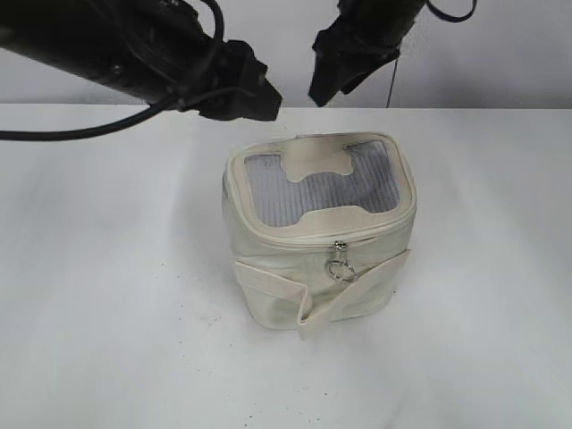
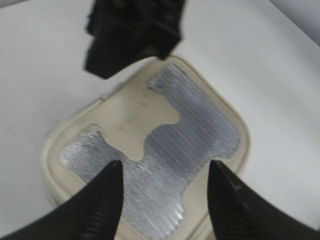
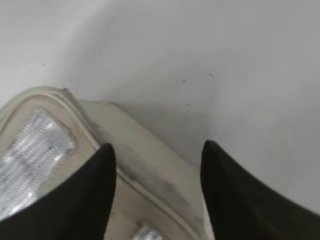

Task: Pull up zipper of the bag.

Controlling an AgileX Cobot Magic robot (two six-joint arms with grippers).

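Observation:
I will grab the zipper slider by its metal ring pull (image 1: 340, 270) with my right gripper next, to pull the bag's zipper (image 1: 295, 241) closed.
The cream bag (image 1: 315, 268) stands on the white table, its lid with grey ribbed panels (image 1: 304, 192) facing up. The cream zipper track (image 1: 295, 239) runs along the lid's front edge, with a silver slider and ring pull (image 1: 339, 261) at the front. A loose cream strap (image 1: 353, 295) hangs across the front. My left gripper (image 1: 246, 94) hovers above the bag's back left, open and empty; the lid (image 2: 150, 145) lies below its jaws (image 2: 165, 175). My right gripper (image 1: 344, 71) hovers above the back right, open, over the bag's edge (image 3: 150, 165).
The white table (image 1: 107, 295) surrounds the bag, with small dark specks in front of it. A black cable (image 1: 80, 132) trails from the left arm. The right gripper's body (image 2: 130, 35) shows beyond the bag in the left wrist view.

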